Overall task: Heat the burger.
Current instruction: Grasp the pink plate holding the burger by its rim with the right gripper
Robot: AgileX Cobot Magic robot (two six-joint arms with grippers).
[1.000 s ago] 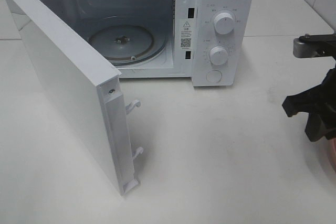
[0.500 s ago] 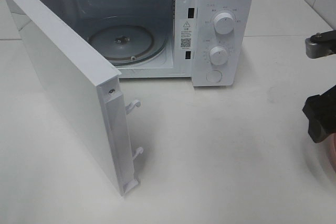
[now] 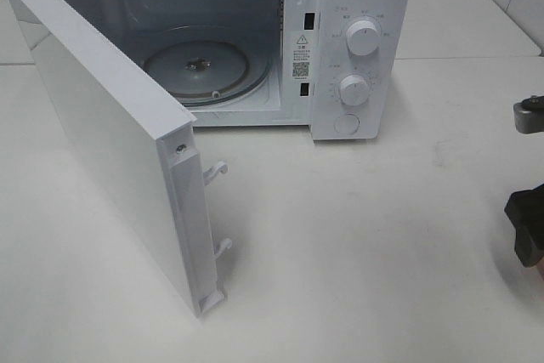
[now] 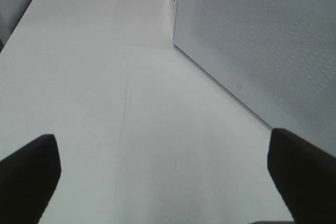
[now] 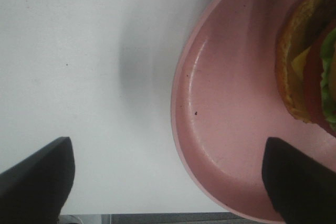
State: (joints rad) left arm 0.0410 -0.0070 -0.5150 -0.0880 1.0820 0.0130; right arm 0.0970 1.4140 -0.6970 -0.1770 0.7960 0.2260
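The burger needs to go into the microwave for heating, so next I will grab the pink plate by its rim with my right gripper to carry the burger in.
The burger lies on a pink plate and shows only in the right wrist view, cut off by the frame edge, with brown bun, red layer and green lettuce. My right gripper hangs open over the plate's rim, one fingertip above the plate near the burger and the other over bare table. In the exterior view only part of the right arm shows at the right edge. My left gripper is open and empty over the table, beside the microwave door.
The white microwave stands at the back with its door swung wide open toward the front left. Its glass turntable is bare. Two dials and a button are on its right panel. White tabletop lies in front.
The right arm has moved right and toward the front, so most of it has left the exterior view. The microwave and its door have not moved.
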